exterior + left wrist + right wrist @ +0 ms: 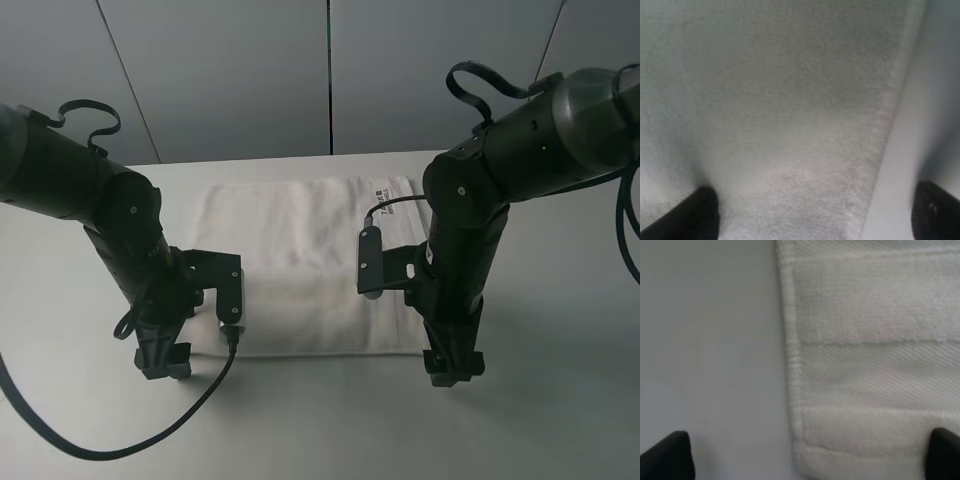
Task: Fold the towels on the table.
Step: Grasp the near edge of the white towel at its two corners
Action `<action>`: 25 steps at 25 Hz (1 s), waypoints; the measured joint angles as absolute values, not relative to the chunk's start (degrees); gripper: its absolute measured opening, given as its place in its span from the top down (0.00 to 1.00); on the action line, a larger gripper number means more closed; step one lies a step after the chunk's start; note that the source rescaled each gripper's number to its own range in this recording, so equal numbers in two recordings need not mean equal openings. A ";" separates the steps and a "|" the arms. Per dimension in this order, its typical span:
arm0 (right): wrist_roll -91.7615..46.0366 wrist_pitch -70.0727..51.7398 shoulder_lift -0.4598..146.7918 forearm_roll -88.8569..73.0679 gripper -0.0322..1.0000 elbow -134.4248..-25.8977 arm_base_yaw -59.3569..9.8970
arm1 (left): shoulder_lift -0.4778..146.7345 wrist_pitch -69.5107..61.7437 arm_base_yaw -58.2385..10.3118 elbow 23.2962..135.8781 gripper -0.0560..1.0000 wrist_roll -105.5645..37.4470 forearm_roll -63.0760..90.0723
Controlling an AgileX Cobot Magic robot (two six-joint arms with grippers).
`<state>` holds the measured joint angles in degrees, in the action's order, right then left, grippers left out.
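My right gripper is to grab the towel's corner next, at the towel's woven border, to fold the towel.
The white terry towel lies flat in the middle of the white table, with its small lettered label at the far right corner. My left gripper points down at the towel's near left corner and is open. In the left wrist view the towel fills the left and middle of the picture, and the left gripper straddles its edge. My right gripper points down at the near right corner and is open. In the right wrist view the right gripper straddles the towel's side edge, near the woven border band.
A grey panelled wall stands behind the table's far edge. Black cables hang from the left arm over the near table surface. Bare tabletop lies on both sides of the towel and in front of it.
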<state>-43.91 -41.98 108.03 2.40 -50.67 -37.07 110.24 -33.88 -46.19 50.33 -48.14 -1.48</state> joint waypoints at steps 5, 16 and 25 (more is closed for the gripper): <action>-43.91 -41.29 109.40 3.57 0.00 -50.67 -37.07 | 110.89 -33.88 -46.19 50.70 0.00 -48.00 -1.48; -43.76 -38.34 109.54 6.77 0.03 -50.67 -37.07 | 111.23 -33.88 -46.19 50.75 0.00 -47.78 -0.52; -43.76 -35.49 109.72 8.27 0.21 -47.79 -37.07 | 111.23 -33.88 -46.19 50.75 0.00 -47.78 0.00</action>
<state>-43.76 -35.49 109.72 8.27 -47.79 -37.07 111.23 -33.88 -46.19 50.75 -47.78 0.00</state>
